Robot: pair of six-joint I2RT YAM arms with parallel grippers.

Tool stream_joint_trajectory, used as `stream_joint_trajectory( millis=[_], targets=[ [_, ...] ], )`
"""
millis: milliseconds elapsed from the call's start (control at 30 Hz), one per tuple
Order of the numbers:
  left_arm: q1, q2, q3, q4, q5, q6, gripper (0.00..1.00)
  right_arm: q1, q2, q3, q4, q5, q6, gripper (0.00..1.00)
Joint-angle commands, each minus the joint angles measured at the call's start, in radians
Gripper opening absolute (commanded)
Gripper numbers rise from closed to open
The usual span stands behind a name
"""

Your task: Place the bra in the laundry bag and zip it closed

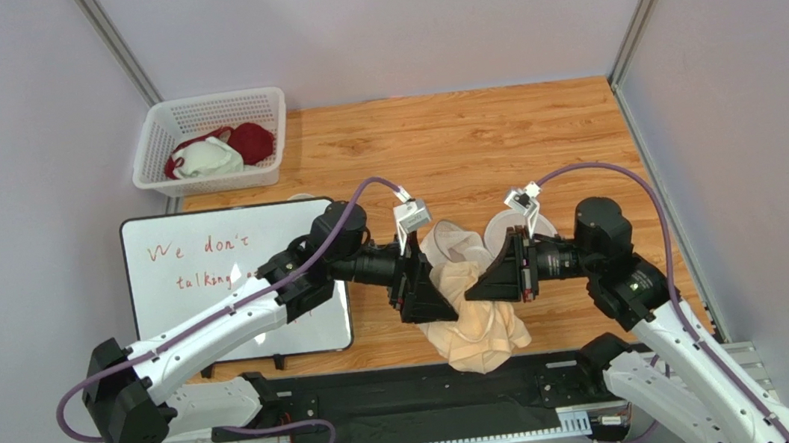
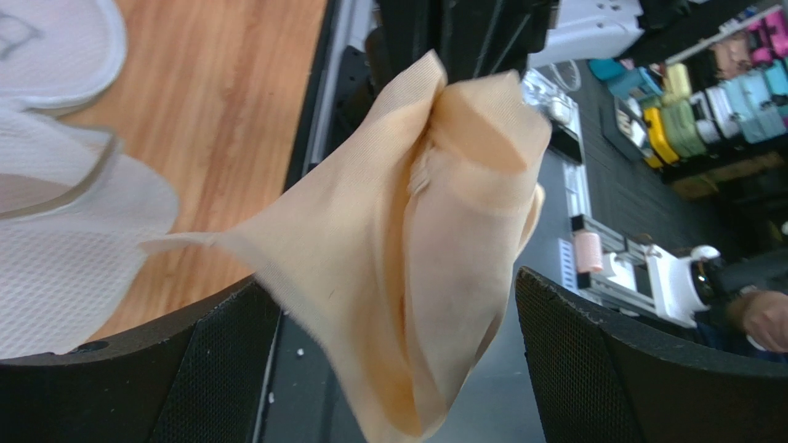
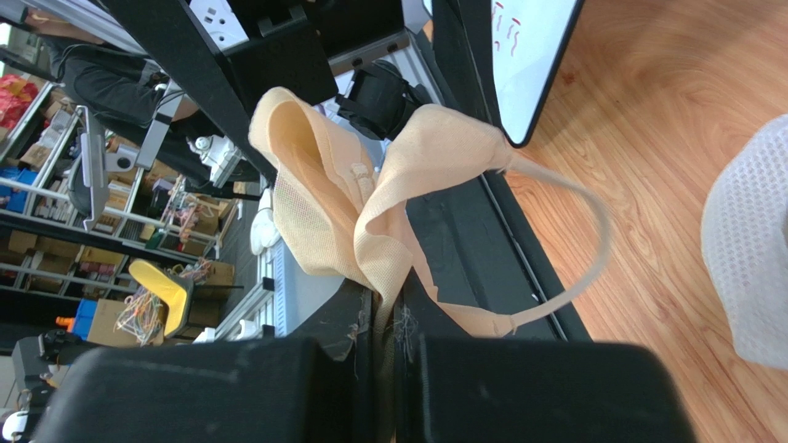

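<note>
Next, my left gripper grabs the bra's folds opposite my right gripper's pinch, to take over the bra and place it in the bag [image 1: 456, 246] [image 2: 65, 249].
The pale beige bra [image 1: 480, 330] hangs above the table's near edge, between my two grippers. My right gripper [image 1: 489, 278] is shut on a fold of the bra [image 3: 370, 203], pinched between the jaws of that gripper [image 3: 388, 318], and a strap loops out to the right. My left gripper [image 1: 433, 294] is open. Its wide-apart fingers [image 2: 222, 369] flank the hanging bra [image 2: 435, 231] without pressing it. The off-white mesh laundry bag [image 1: 456, 246] lies just behind the grippers. It also shows in the left wrist view as the mesh bag [image 2: 65, 249] and at the right wrist view's right edge as the mesh bag [image 3: 749, 258].
A whiteboard [image 1: 226, 282] with red writing lies left of centre under the left arm. A white lattice basket [image 1: 155, 149] at the back left holds a dark red and a white garment. A black mat [image 1: 420, 393] runs along the near edge.
</note>
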Motion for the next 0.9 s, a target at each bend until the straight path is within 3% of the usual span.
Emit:
stream_joint_trajectory(
  millis=[0, 100, 200, 333, 367, 400, 467, 500, 533, 567, 633, 733, 867],
  targets=[
    [-0.04, 0.02, -0.01, 0.199, 0.105, -0.08, 1.0, 0.063, 0.023, 0.036, 0.093, 0.042, 0.028, 0.0],
    [-0.04, 0.034, 0.007, 0.171, 0.079, -0.083, 0.97, 0.094, 0.032, 0.042, 0.103, 0.054, 0.032, 0.0],
    [-0.04, 0.068, 0.047, 0.084, 0.07, -0.066, 0.7, 0.095, 0.022, 0.048, 0.101, 0.062, 0.036, 0.0],
    [-0.04, 0.115, 0.072, 0.021, 0.047, -0.051, 0.21, 0.094, 0.022, 0.055, 0.089, 0.091, 0.046, 0.01],
    [-0.039, 0.115, 0.075, -0.002, 0.028, -0.049, 0.11, 0.094, 0.02, 0.056, 0.083, 0.103, 0.048, 0.03],
    [-0.036, 0.112, 0.087, -0.022, 0.002, -0.046, 0.0, 0.095, 0.023, 0.07, 0.036, 0.129, 0.045, 0.15],
    [-0.027, 0.102, 0.108, -0.132, -0.129, -0.023, 0.0, 0.092, 0.02, 0.099, -0.07, 0.297, -0.007, 0.36],
    [-0.016, 0.088, 0.13, -0.17, -0.181, -0.017, 0.0, 0.092, 0.02, 0.14, -0.203, 0.389, -0.024, 0.64],
    [-0.01, 0.082, 0.14, -0.236, -0.281, -0.012, 0.0, 0.091, 0.019, 0.156, -0.263, 0.595, -0.033, 0.76],
    [-0.005, 0.077, 0.162, -0.267, -0.329, -0.009, 0.0, 0.089, 0.023, 0.176, -0.319, 0.699, -0.032, 0.93],
    [0.007, 0.072, 0.183, -0.333, -0.428, -0.003, 0.0, 0.077, 0.032, 0.209, -0.436, 0.962, -0.018, 0.99],
    [0.013, 0.066, 0.208, -0.356, -0.513, 0.0, 0.0, 0.037, 0.045, 0.222, -0.535, 1.227, 0.065, 1.0],
    [0.019, 0.072, 0.263, -0.358, -0.562, 0.006, 0.0, -0.076, 0.057, 0.167, -0.548, 1.292, 0.117, 1.0]
  ],
)
